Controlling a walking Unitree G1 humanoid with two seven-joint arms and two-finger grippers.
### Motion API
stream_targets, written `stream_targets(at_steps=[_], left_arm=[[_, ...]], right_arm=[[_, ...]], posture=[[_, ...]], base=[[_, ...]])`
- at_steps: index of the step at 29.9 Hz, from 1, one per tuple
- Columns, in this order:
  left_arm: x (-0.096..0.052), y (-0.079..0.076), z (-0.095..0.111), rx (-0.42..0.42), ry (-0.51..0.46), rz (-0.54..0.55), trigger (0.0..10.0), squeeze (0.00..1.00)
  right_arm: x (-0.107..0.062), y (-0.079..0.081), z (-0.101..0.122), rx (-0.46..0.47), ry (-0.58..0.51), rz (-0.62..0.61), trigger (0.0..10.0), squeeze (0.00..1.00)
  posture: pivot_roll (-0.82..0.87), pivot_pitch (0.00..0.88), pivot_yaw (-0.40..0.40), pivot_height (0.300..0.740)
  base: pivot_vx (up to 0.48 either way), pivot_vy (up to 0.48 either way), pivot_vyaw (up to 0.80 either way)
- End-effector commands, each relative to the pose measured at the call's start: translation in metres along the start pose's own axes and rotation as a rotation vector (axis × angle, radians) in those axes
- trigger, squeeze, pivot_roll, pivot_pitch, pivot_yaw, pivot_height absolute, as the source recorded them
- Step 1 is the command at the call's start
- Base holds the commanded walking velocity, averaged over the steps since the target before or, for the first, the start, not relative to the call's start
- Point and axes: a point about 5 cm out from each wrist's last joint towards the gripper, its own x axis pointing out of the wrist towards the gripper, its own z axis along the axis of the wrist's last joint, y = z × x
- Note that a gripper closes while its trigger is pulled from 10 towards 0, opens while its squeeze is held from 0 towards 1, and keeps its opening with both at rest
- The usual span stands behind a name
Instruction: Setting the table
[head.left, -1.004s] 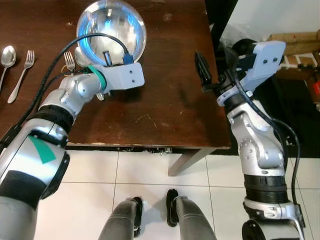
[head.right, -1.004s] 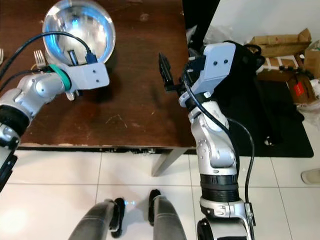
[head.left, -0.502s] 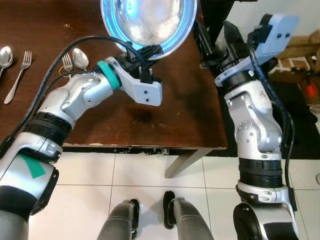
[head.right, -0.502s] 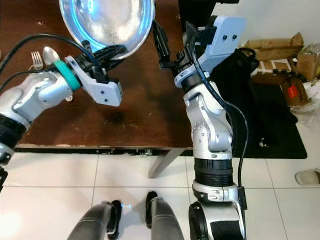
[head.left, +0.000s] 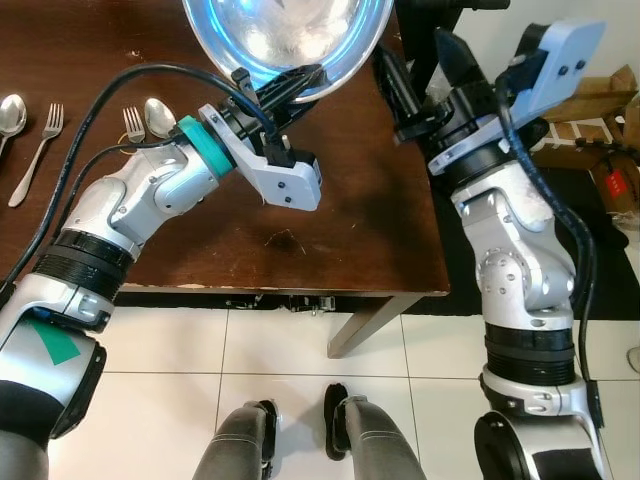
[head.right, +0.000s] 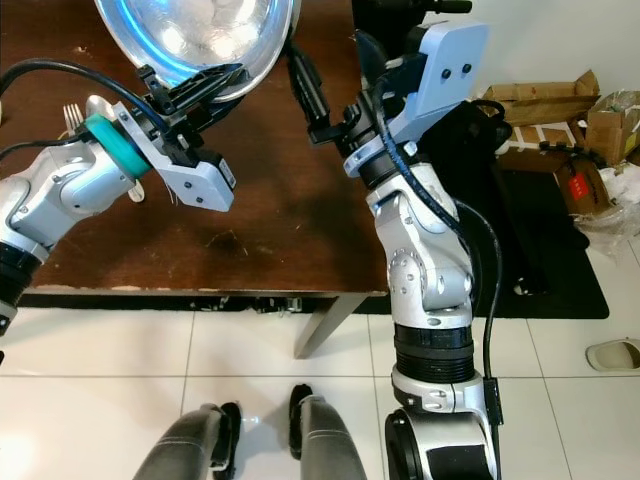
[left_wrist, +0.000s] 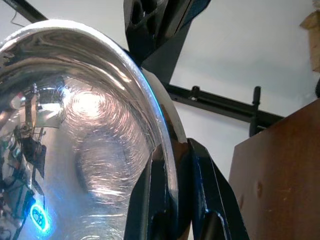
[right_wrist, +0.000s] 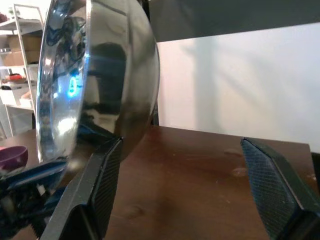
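I should pinch the bowl with my right gripper next, by the free part of its thin rim (head.left: 369, 63). The bowl's round body (head.left: 290, 25) is much too wide for my open fingers.
A large shiny metal bowl (head.left: 285, 35) hangs tilted above the far right part of the dark wooden table (head.left: 330, 230). My left gripper (head.left: 283, 86) is shut on the bowl's near rim; in the left wrist view its fingers (left_wrist: 200, 185) pinch the rim of the bowl (left_wrist: 75, 150) from both sides. My right gripper (head.left: 418, 68) stands open just right of the bowl, over the table's right edge. In the right wrist view one finger (right_wrist: 100, 195) lies close under the bowl's (right_wrist: 100, 85) outer wall; the other finger (right_wrist: 272, 185) is well apart.
Two spoons (head.left: 158, 115) and two forks (head.left: 35, 150) lie on the table's left part. A purple bowl (right_wrist: 12, 155) sits further along the table. Right of the table are a black mat (head.right: 560, 250) and cardboard boxes (head.right: 545, 95). White tiles lie below the near edge.
The bowl has left the table: my left gripper closed on its rim, lifted and tilted it toward the right. My right gripper rose and moved in beside the bowl.
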Motion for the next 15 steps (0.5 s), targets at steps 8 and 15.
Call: stream_targets(at_steps=[8, 15], left_arm=[[-0.0006, -0.0076, 0.0071, -0.004, 0.002, -0.012, 10.0, 0.0], [-0.0004, -0.0079, 0.0072, 0.003, 0.007, 0.002, 10.0, 0.0]], right_arm=[[0.002, 0.0142, 0.006, -0.009, -0.038, 0.067, 10.0, 0.0], [0.0022, 0.0162, 0.0105, 0.074, -0.061, 0.088, 10.0, 0.0]], posture=[[0.03, 0.079, -0.033, 0.74], [0.04, 0.07, -0.04, 0.74]], base=[[0.0, 0.0, 0.0], [0.0, 0.0, 0.0]])
